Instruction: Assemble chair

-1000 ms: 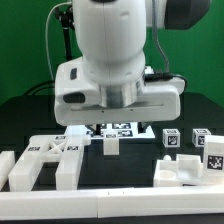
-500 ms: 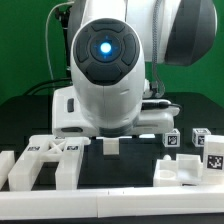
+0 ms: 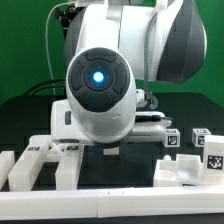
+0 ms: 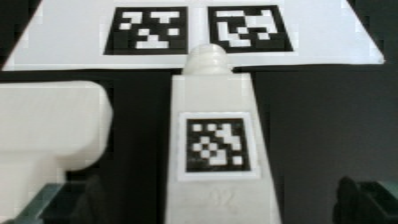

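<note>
My open fingers are low beside both sides of the white post's near end [image 4: 222, 200]. They would hold the post if I closed now, so I should close on it.
In the wrist view a white chair post [image 4: 214, 130] with a square tag on its face lies lengthwise on the black table. My gripper [image 4: 210, 205] is open. Its dark fingertips [image 4: 50, 205] stand wide on either side of the post's near end, with black table showing between each tip and the post. Another white chair part [image 4: 45, 125] lies close beside the post. In the exterior view the arm's round white body hides the gripper and this post. The X-braced panel [image 3: 45, 160] lies at the exterior view's left and the flat slab [image 3: 185, 170] at its right.
The marker board [image 4: 178, 55] lies just past the post's far tip. Two small tagged chair parts [image 3: 200, 138] stand behind the slab. A long white rail [image 3: 110, 197] runs along the table's front edge.
The arm's body has come down and swung toward the exterior camera. It now covers the post that showed in the middle earlier. The chair parts have not moved.
</note>
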You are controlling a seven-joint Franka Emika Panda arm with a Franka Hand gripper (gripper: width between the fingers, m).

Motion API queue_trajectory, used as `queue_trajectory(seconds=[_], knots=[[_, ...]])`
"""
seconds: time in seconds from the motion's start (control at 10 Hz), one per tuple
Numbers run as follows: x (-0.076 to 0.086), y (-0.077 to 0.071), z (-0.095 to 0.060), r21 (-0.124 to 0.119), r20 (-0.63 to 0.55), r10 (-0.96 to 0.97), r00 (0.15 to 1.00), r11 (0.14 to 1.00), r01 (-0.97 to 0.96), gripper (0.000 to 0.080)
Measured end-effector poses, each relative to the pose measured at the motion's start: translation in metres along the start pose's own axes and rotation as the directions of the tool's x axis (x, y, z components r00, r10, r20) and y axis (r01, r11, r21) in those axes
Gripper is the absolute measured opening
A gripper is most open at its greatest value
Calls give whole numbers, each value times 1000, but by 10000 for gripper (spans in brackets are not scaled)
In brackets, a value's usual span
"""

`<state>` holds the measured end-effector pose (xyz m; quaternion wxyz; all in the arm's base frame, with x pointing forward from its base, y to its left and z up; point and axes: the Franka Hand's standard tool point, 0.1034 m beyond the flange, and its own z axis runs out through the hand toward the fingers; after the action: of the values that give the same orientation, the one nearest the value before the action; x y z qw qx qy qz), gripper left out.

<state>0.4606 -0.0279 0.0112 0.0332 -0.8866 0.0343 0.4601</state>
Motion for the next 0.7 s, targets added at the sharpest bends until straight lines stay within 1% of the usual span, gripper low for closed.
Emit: queue_trajectory(seconds=[0.1, 0.4, 0.6, 0.7], knots=[[2, 1, 2, -2, -17, 1, 1000, 1000, -1, 649], [2, 3, 2, 1, -19, 3, 1000, 1000, -3, 649], [2, 3, 2, 2, -19, 4, 1000, 1000, -4, 383], [2, 4, 2, 3, -19, 5, 1000, 1000, -5, 285]])
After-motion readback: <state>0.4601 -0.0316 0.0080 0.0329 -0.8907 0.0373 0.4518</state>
